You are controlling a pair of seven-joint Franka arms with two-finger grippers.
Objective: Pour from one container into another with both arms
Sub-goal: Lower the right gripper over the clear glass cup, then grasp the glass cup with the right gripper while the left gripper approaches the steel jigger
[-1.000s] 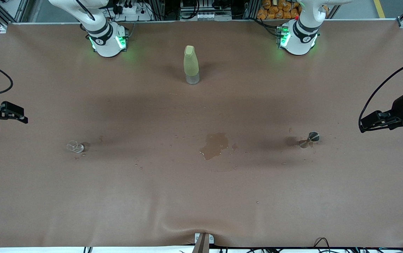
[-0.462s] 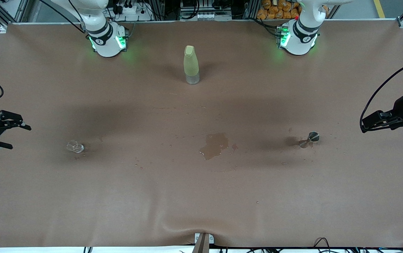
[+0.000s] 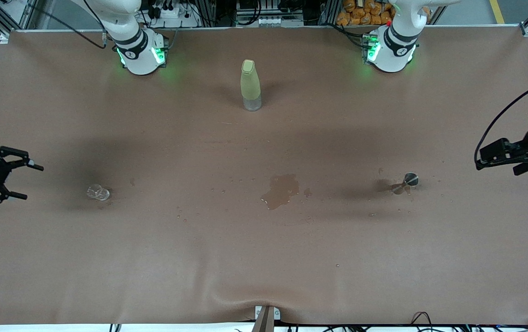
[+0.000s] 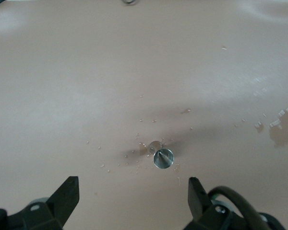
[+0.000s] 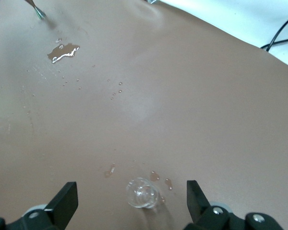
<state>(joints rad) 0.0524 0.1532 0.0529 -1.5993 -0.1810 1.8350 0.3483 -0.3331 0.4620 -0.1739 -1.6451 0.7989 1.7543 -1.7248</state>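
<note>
My right gripper grabs the small clear glass by its side (image 3: 98,192) next, to pour from the glass into the metal jigger (image 3: 406,183).
A small clear glass (image 3: 98,192) stands on the brown table toward the right arm's end. My right gripper (image 3: 30,182) hovers beside it over the table's edge, fingers open and empty; in the right wrist view the glass (image 5: 144,192) sits just ahead of the open gripper (image 5: 130,189). A small metal jigger (image 3: 406,183) stands toward the left arm's end. My left gripper (image 3: 478,161) hangs beside it, apart from it. The left wrist view shows the jigger (image 4: 162,158) ahead of the open, empty gripper (image 4: 133,191).
A tall yellow-green bottle (image 3: 250,85) stands between the two arm bases. A puddle of spilled liquid (image 3: 281,190) lies mid-table between glass and jigger, with scattered droplets around it and near both vessels.
My right gripper has turned and dropped lower, its open fingers now pointing toward the glass. The left gripper has drifted slightly toward its end of the table.
</note>
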